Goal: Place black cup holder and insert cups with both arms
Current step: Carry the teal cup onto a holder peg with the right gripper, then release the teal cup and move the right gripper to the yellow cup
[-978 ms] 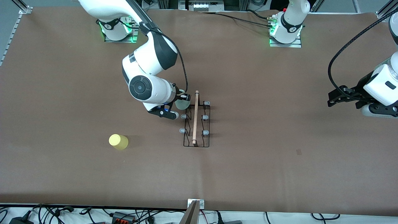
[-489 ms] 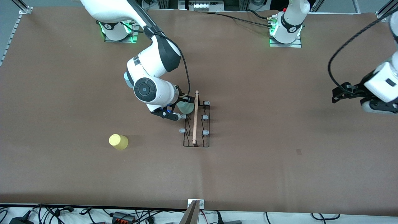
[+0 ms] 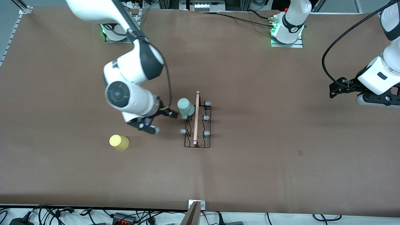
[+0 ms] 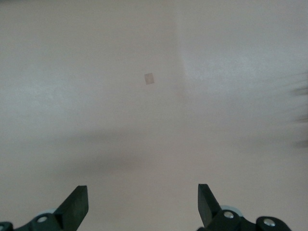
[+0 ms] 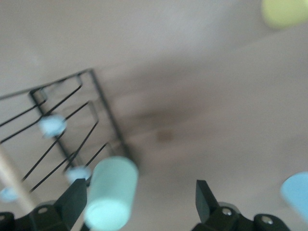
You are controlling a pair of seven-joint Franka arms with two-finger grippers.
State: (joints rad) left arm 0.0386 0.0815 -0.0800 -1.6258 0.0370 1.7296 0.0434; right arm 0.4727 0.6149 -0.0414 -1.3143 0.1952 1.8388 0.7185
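The robot's right gripper should take hold of the yellow cup's closed base end (image 3: 116, 141) next, so that it can slip the cup over a peg of the black cup holder (image 3: 197, 130).
The black cup holder (image 3: 197, 130) stands mid-table, its wooden rod (image 3: 196, 117) on top. A pale green cup (image 3: 186, 107) sits upside down over the holder's peg farthest from the front camera, on the side toward the right arm's end. My right gripper (image 3: 161, 121) is open just beside that cup, apart from it and empty. In the right wrist view the green cup (image 5: 111, 192) shows by one fingertip, next to the holder (image 5: 72, 120). A yellow cup (image 3: 119, 142) stands on the table nearer the front camera. My left gripper (image 3: 337, 90) waits open over bare table.
A light blue cup (image 5: 296, 191) shows at the edge of the right wrist view; the right arm hides it in the front view. A small dark patch (image 3: 300, 152) marks the table toward the left arm's end. Cables lie along the table's front edge.
My right gripper opened, let go of the green cup on the peg and drew back toward the yellow cup. The left arm shifted only slightly.
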